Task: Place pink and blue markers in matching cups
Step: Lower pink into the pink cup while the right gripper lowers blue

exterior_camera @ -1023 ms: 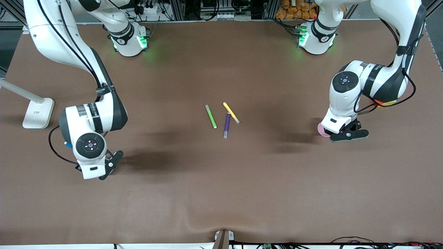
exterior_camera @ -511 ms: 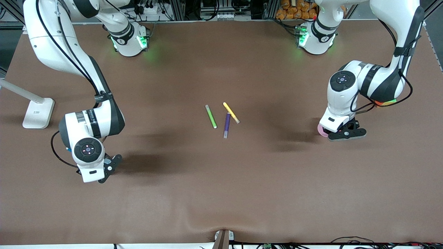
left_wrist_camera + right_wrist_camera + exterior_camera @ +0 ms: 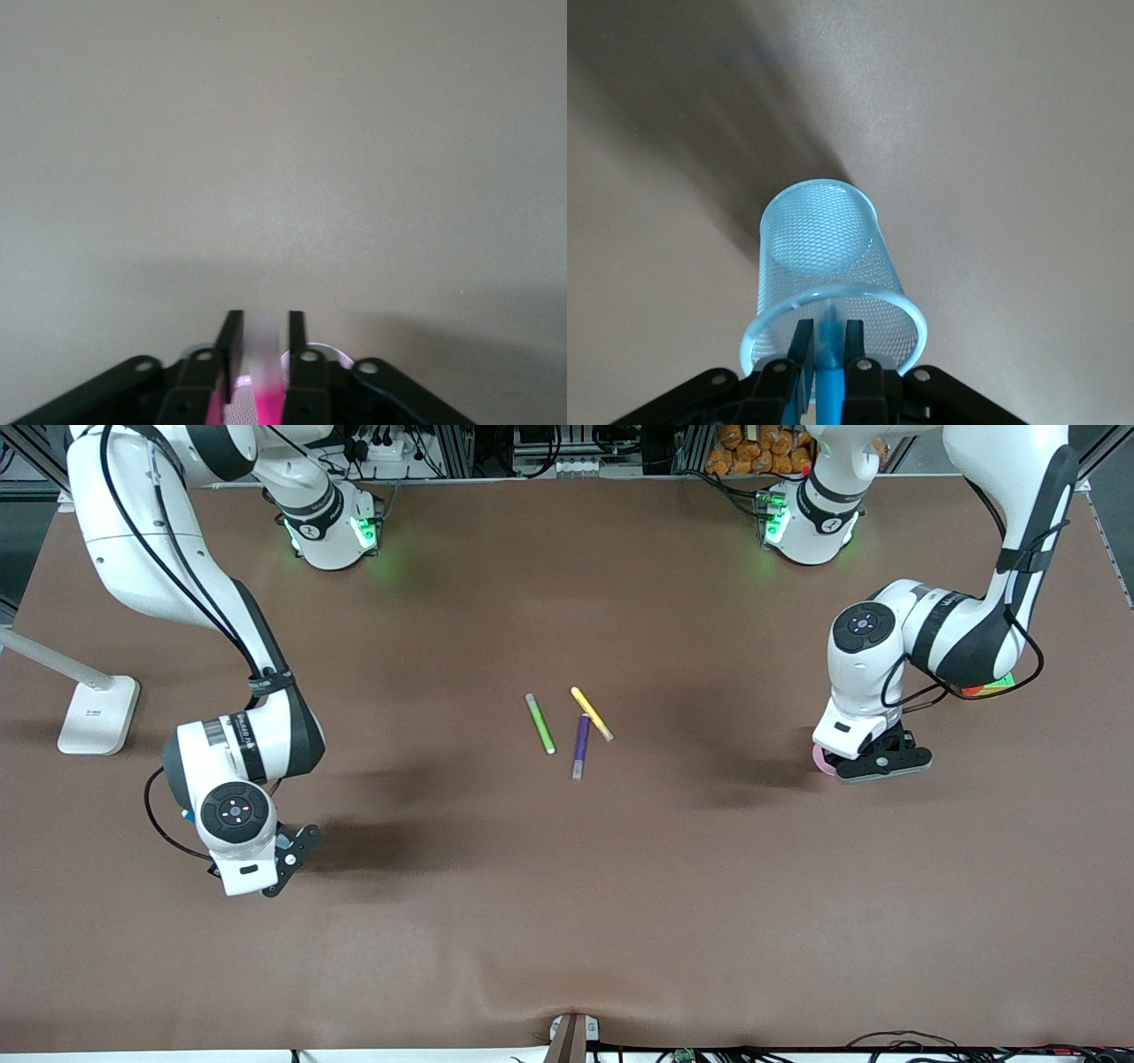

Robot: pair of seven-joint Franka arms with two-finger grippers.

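I need to let go of the marker with my right gripper now. The blue marker's lower end (image 3: 830, 313) is inside the mesh cup's rim (image 3: 781, 308) in the right wrist view, so the marker would drop in.
My left gripper (image 3: 877, 766) hangs over the pale pink cup (image 3: 821, 759), of which only an edge shows in the front view. In the left wrist view the gripper (image 3: 263, 320) is shut on the pink marker (image 3: 270, 400), whose greyish end sticks out between the fingers, above the cup's rim (image 3: 330, 353). My right gripper (image 3: 282, 861) is at the right arm's end of the table. In the right wrist view it (image 3: 828, 329) is shut on the blue marker (image 3: 830, 390), whose tip is at the mouth of the pale blue mesh cup (image 3: 824, 257). The hand hides that cup in the front view.
A green marker (image 3: 539, 724), a yellow marker (image 3: 592, 714) and a purple marker (image 3: 580, 746) lie together mid-table. A white lamp base (image 3: 96, 715) stands at the right arm's end of the table.
Both hands have shifted slightly over their cups, each still holding its marker. The three loose markers have not moved.
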